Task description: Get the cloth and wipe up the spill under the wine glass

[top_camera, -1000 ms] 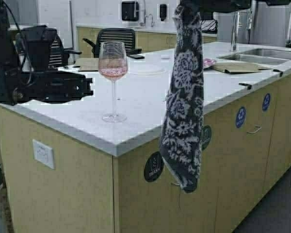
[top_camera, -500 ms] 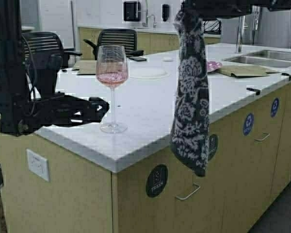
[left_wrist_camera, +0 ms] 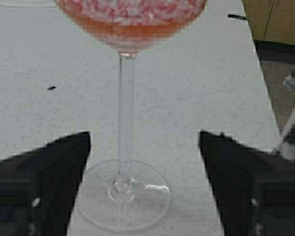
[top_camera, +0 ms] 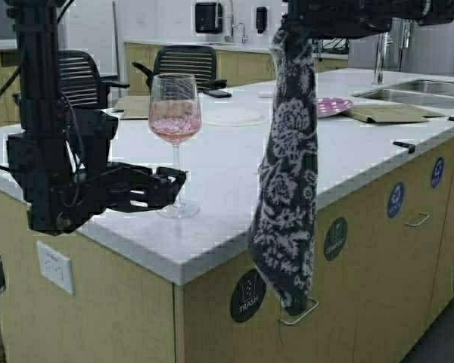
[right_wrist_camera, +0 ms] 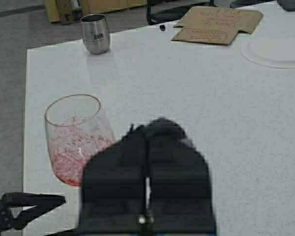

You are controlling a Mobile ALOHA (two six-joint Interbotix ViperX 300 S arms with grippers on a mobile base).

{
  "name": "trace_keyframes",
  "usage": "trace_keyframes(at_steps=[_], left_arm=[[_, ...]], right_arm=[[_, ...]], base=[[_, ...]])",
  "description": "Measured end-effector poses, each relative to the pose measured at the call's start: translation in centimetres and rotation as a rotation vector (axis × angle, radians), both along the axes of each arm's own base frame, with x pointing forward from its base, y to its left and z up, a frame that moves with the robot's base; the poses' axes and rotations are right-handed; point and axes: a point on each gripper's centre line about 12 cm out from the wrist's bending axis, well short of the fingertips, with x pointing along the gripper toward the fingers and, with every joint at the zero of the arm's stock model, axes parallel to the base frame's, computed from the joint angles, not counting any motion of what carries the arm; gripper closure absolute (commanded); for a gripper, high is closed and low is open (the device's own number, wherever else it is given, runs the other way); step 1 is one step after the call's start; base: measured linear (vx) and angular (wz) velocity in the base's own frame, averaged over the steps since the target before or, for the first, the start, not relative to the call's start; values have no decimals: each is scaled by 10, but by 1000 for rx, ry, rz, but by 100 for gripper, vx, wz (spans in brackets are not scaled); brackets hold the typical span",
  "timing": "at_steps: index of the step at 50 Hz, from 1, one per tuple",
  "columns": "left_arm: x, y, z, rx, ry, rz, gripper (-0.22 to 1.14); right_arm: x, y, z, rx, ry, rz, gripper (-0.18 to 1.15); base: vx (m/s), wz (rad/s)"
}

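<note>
Next, the left gripper grabs the wine glass by its stem (top_camera: 176, 159), since the wide bowl (top_camera: 175, 111) bulges out above.
The wine glass (top_camera: 175, 110) with pink liquid stands near the white counter's front edge. My left gripper (top_camera: 180, 186) is open at counter level, its fingers on either side of the stem just above the foot. In the left wrist view the stem (left_wrist_camera: 125, 113) stands nearer one finger (left_wrist_camera: 54, 167) of the open gripper (left_wrist_camera: 145, 147). My right gripper (top_camera: 291, 19) is high over the counter, shut on the top of the dark paisley cloth (top_camera: 287, 174), which hangs down past the counter's front edge. The right wrist view shows the shut gripper (right_wrist_camera: 147, 142) beside the glass (right_wrist_camera: 76, 142).
The counter (top_camera: 227, 166) holds a white plate (top_camera: 231, 115), brown paper sheets (top_camera: 386, 112), a pink dish (top_camera: 331, 106) and a steel tumbler (right_wrist_camera: 96, 33). A sink (top_camera: 420, 89) is at the far right. Office chairs (top_camera: 183, 64) stand behind. Cabinet handles (top_camera: 299, 314) stick out below.
The robot has moved closer to the counter. My left gripper has come forward from the glass's left to stand around its stem. The hanging cloth has swung a little.
</note>
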Motion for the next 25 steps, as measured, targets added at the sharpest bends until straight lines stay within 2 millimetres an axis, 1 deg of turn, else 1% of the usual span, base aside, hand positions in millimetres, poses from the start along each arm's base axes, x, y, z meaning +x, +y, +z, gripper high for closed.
trace_keyframes(at_steps=[12,25], left_arm=[[27,-10,-14,3,-10,1,-7],[51,-20,-19,-5,-20,0,-7]], right_arm=[[1,1,2,7,-14,2,91],[2,1,6,16,-26,1,91]], base=[[5,1],[5,1]])
